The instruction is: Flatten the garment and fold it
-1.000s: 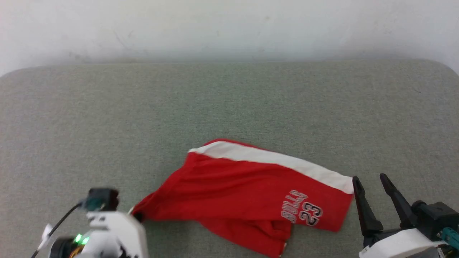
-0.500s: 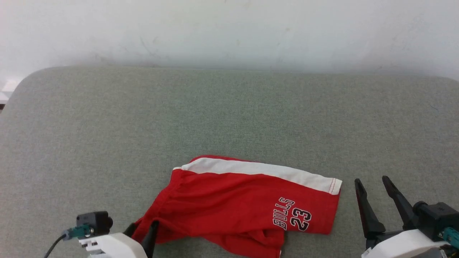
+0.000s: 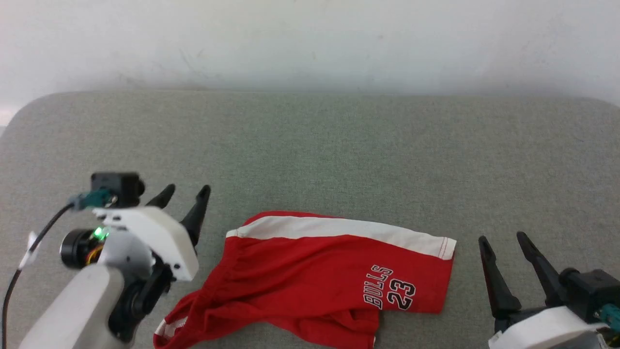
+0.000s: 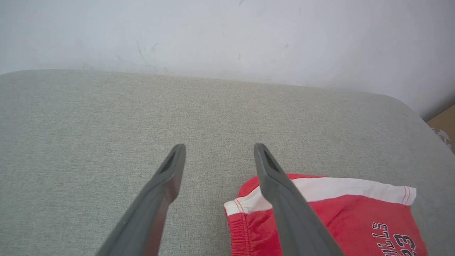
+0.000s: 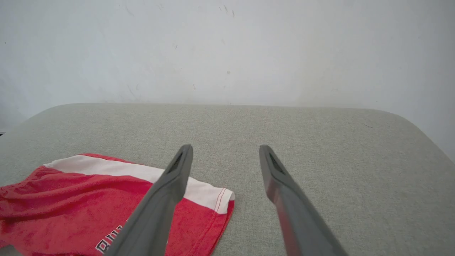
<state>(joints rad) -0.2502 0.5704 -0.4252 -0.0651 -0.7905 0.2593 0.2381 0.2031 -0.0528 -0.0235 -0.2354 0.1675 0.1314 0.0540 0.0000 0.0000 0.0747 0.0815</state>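
Observation:
The left gripper grabs the shorts' bunched white-and-red corner (image 3: 173,326) next, which rises in folds while the printed leg (image 3: 401,279) lies flat.
The garment (image 3: 319,271) is a pair of bright red shorts with a white band along its far edge and a "BULLS 23" print. It lies rumpled near the front of the grey-green table (image 3: 310,145), its lower left part bunched. My left gripper (image 3: 186,192) hangs open just left of the garment, nothing between its fingers. In the left wrist view the garment (image 4: 337,209) lies to the right of the open left gripper (image 4: 218,147). My right gripper (image 3: 501,237) stands open just right of the garment's edge; the right wrist view has the garment (image 5: 89,199) at lower left.
A pale wall (image 3: 310,43) rises behind the table's far edge. The table's rounded corners show at far left and far right. A strip of brown floor or box (image 4: 444,124) appears beyond the table's right side in the left wrist view.
My left gripper has opened, let go of the garment's left end, and risen up and away from it. The garment has settled flatter. The camera shifted; the right gripper stays put.

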